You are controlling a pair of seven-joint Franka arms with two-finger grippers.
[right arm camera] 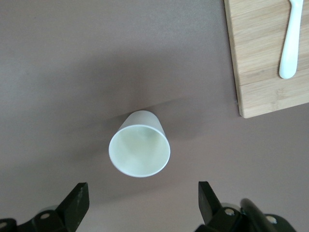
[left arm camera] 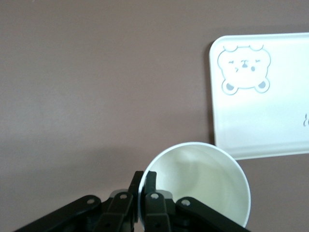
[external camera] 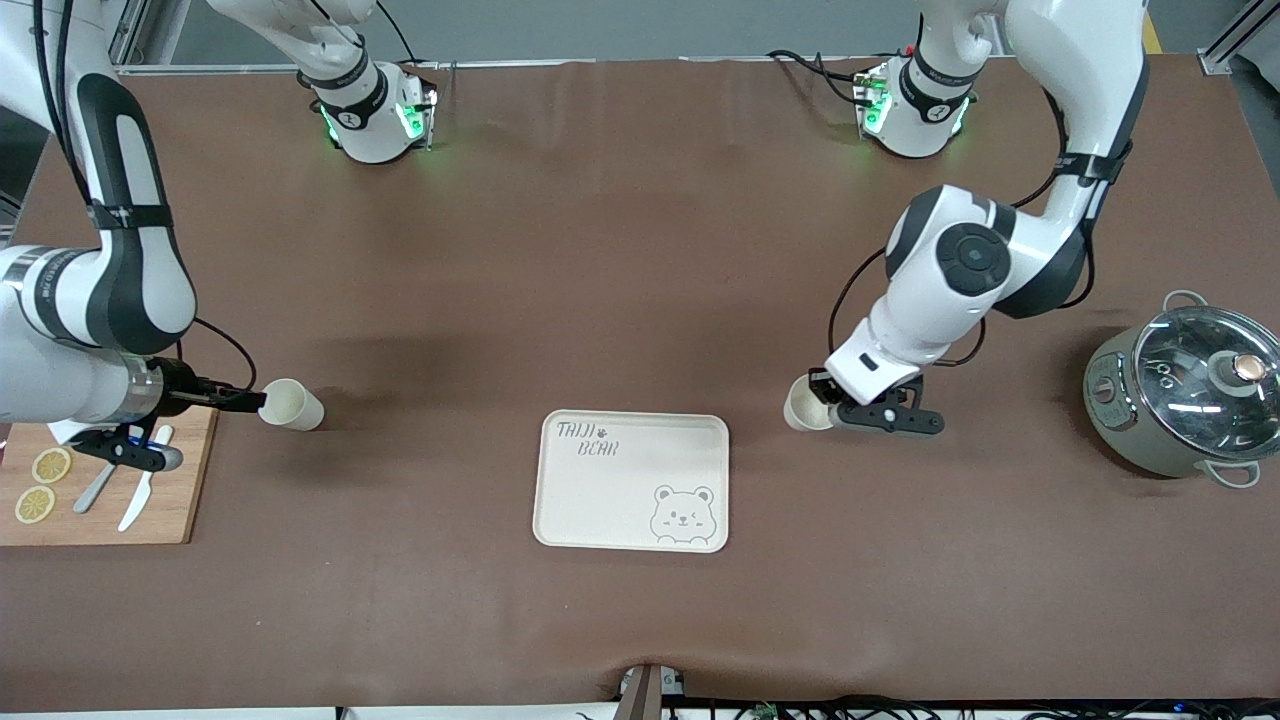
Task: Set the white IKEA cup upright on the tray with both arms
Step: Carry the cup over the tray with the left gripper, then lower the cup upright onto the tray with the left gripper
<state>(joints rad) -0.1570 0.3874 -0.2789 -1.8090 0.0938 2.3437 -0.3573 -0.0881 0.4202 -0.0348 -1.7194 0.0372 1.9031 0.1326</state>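
The cup's round, tapering body (external camera: 308,410) stands upright with its opening facing up, so my right gripper needs to pinch the cup by its thin open rim (external camera: 286,382) next.
One white cup (external camera: 292,405) stands upright on the brown table beside the cutting board, its mouth facing up. In the right wrist view that cup (right arm camera: 140,150) stands just past my open right gripper (right arm camera: 142,203), not touching the fingertips. My left gripper (external camera: 818,400) is shut on the rim of a second white cup (external camera: 800,408), beside the tray on the side of the left arm's end. In the left wrist view one finger is inside and one outside the rim of that cup (left arm camera: 198,183). The cream tray (external camera: 635,480) with its bear drawing holds nothing; its corner shows in the left wrist view (left arm camera: 260,116).
A wooden cutting board (external camera: 100,490) with two lemon slices and two knives lies at the right arm's end, under the right wrist. A grey pot with a glass lid (external camera: 1185,395) stands at the left arm's end.
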